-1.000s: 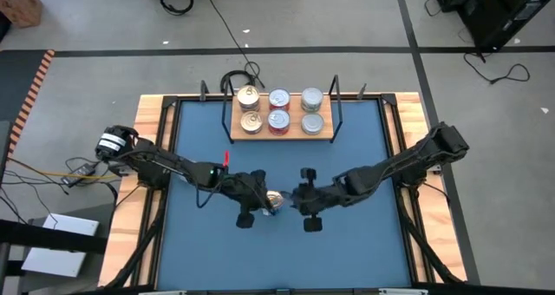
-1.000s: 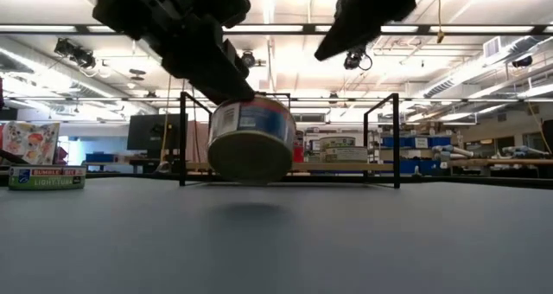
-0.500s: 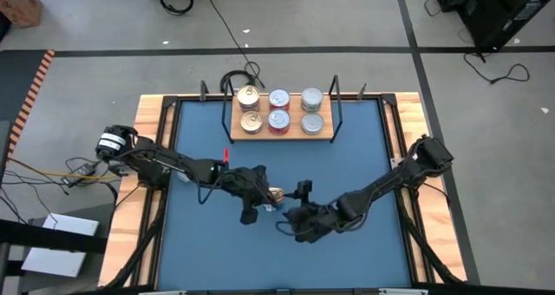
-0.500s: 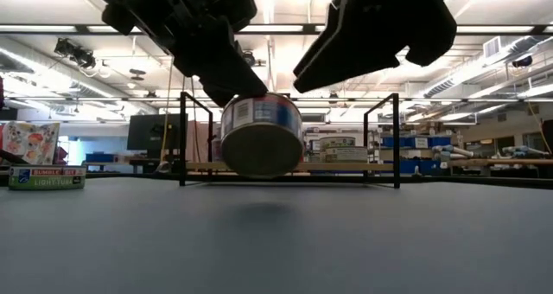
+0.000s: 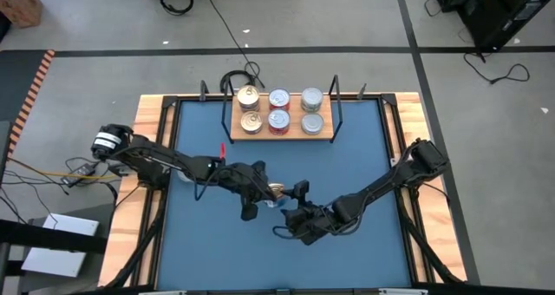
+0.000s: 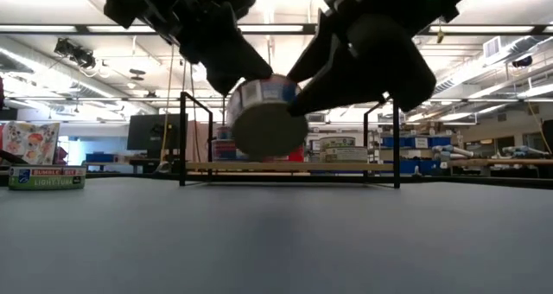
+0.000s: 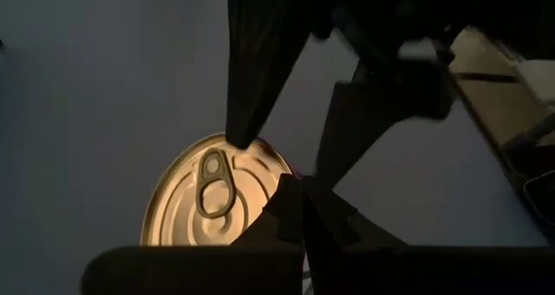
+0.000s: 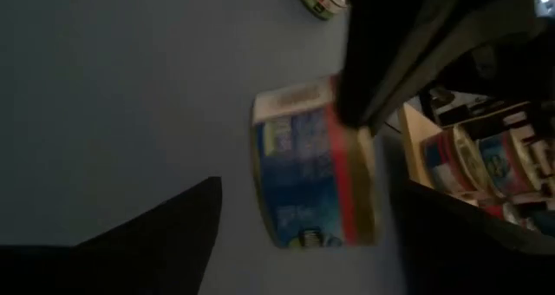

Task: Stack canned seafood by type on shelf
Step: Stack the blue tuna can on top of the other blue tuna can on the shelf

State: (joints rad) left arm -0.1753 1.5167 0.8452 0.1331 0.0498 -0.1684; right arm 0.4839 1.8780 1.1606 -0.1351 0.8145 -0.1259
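I will next stack the blue-labelled can with the gold-lidded cans on the shelf [image 5: 279,132] [image 8: 468,160], so I will grab the blue-labelled can by its lid and bottom rims with my right gripper.
My left gripper [image 5: 263,196] is shut on a gold-lidded can [image 5: 276,191] with a blue label and a red band, held above the blue table's middle. My right gripper [image 5: 293,215] is open just right of the can, one finger [image 8: 165,234] on either side of it [image 8: 312,175]. I cannot tell whether they touch it. The shelf [image 5: 279,132] stands at the far edge. Several cans rest on it on their bottoms: gold-lidded [image 5: 250,121] at the left, red-sided [image 5: 278,120] in the middle, silver [image 5: 311,121] at the right. My left gripper holds the can near its gold lid's rim [image 7: 276,175], coming slanting down from the table's left. The gripper's own body hides how the fingers lie. The can is lifted clear and tilted, its bottom [image 6: 259,131] turned toward the near edge.
The table's wooden rim [image 5: 154,121] runs around the blue top. A black cable [image 5: 236,76] lies behind the shelf. A flat green tuna can [image 6: 47,176] shows at the left in the low view. Open blue surface lies on the near side [image 5: 277,260].
My right gripper has come down and toward the near left, rolling at the wrist, and now stands around the can. My left gripper has raised the can a little and tipped it further, so its bottom faces the near edge more.
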